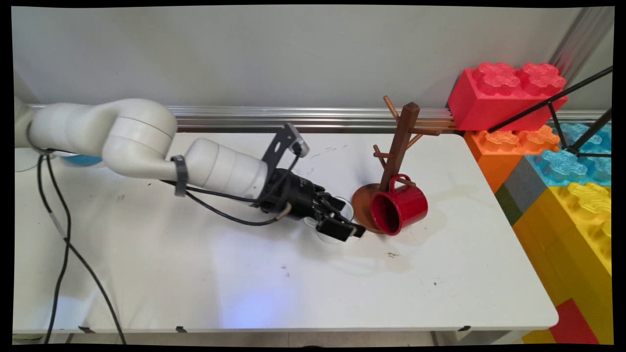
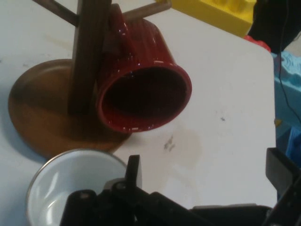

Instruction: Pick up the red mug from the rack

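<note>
My gripper grabs the red mug by its rim (image 1: 381, 228) next, to lift it off the mug tree's lowest peg (image 1: 407, 182).
My gripper (image 1: 345, 217) hangs low over the table, just left of a wooden mug tree (image 1: 398, 146), and it is open. A red mug (image 1: 398, 208) hangs by its handle on the tree's lowest peg, mouth tilted toward me. In the hand view the red mug (image 2: 141, 89) and the tree's round base (image 2: 42, 113) fill the upper left. A white cup (image 2: 70, 188) stands upright at the lower left, its rim just beside one fingertip (image 2: 133, 170). Only bare table shows between the fingers of my gripper (image 2: 207, 176). In the main view the hand partly hides the white cup (image 1: 328, 235).
Large toy bricks are stacked along the table's right side: red (image 1: 506, 95), orange (image 1: 508, 146), blue (image 1: 570, 164) and yellow (image 1: 577, 225). Black tripod legs (image 1: 552, 105) cross in front of them. A blue thing (image 1: 80, 160) peeks from behind the arm at the far left.
</note>
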`<state>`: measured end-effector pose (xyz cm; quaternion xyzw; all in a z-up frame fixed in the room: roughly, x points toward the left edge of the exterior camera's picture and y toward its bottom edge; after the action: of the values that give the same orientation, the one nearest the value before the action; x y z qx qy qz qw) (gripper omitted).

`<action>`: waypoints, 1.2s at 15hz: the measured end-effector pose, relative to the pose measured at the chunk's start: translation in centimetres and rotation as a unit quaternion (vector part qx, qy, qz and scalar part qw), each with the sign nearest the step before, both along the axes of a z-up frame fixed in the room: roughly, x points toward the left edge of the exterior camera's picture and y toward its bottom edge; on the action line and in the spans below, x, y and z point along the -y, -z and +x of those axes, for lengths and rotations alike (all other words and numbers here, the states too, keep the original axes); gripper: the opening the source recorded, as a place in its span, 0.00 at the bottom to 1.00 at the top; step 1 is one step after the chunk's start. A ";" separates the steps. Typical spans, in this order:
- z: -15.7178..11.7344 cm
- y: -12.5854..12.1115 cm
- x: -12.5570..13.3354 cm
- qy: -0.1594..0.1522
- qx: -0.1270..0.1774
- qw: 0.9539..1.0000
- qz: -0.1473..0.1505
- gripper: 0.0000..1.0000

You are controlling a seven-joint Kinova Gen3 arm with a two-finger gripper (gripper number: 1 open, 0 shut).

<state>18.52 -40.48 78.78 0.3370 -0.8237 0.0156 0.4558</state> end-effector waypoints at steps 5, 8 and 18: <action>-2.5 1.2 0.5 -0.021 -0.015 1.000 0.014 1.00; -3.5 1.6 0.8 -0.029 -0.021 0.999 0.020 1.00; -7.2 3.3 1.8 -0.064 -0.045 0.996 0.037 1.00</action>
<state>11.31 -42.30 75.47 0.4064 -0.7791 -0.0011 0.4774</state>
